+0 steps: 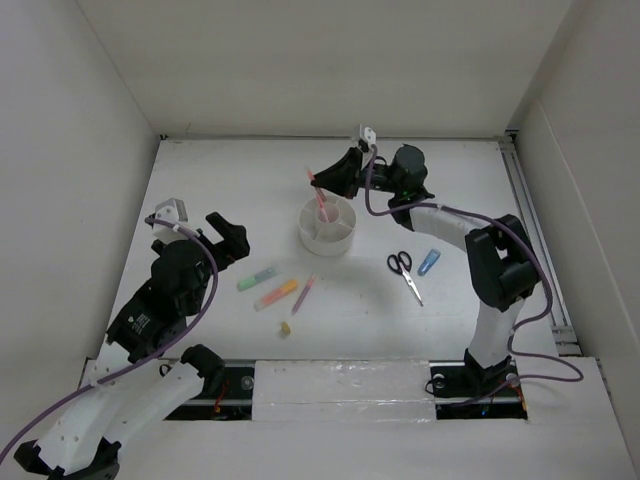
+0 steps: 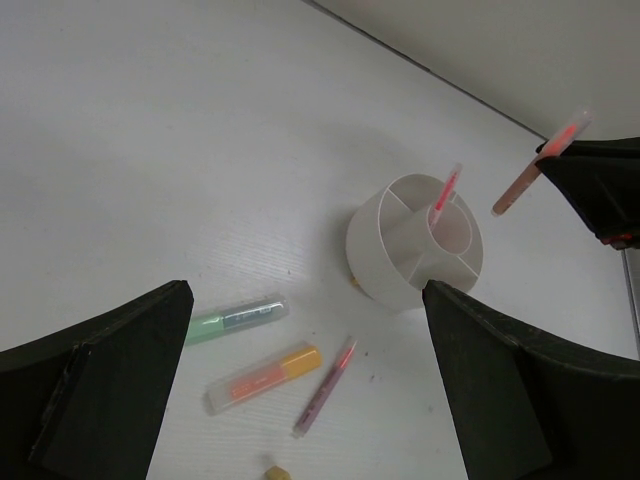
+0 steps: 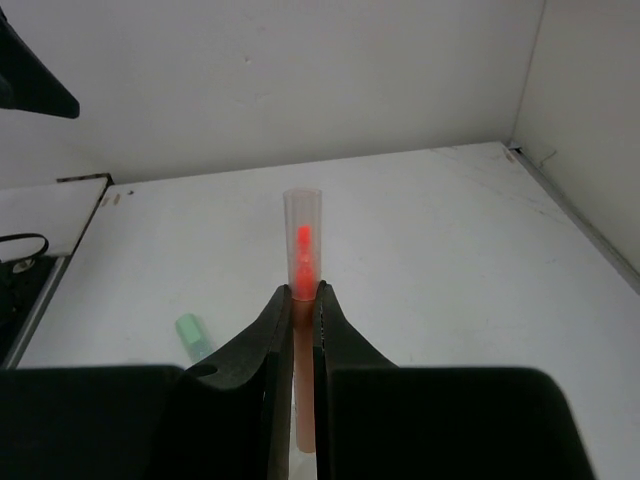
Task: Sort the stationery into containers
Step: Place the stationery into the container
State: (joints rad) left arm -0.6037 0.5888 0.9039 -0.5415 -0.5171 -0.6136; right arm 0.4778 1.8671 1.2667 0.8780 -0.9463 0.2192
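Observation:
The lower end of the orange-pink pen [image 1: 311, 178] hangs above and beside the organizer's rim. My right gripper should keep holding the pen and first move about 8 cm down and about 2 cm to the right before letting go, as opening now would miss the organizer's middle cup.
The white round organizer [image 1: 308, 236] [image 2: 375, 268] stands mid-table with one pink pen [image 1: 322, 208] [image 2: 446, 192] upright in it. My right gripper [image 1: 320, 181] [image 3: 303, 296] hovers just behind and above the organizer, shut on an orange-pink pen [image 1: 311, 178] [image 2: 528, 178] [image 3: 302, 235]. The left gripper [image 1: 231, 232] [image 2: 306, 290] hangs open and empty at the left. On the table in front of it lie a green highlighter [image 1: 257, 278] [image 2: 235, 317], an orange highlighter [image 1: 277, 294] [image 2: 262, 378], a thin pink pen [image 1: 304, 293] [image 2: 325, 385] and a yellowish eraser bit [image 1: 285, 328] [image 2: 277, 472].
Black-handled scissors [image 1: 403, 270] and a blue highlighter [image 1: 430, 262] lie right of the organizer, near the right arm's elbow. White walls close in the table at the back and both sides. A metal rail [image 1: 535, 240] runs along the right edge.

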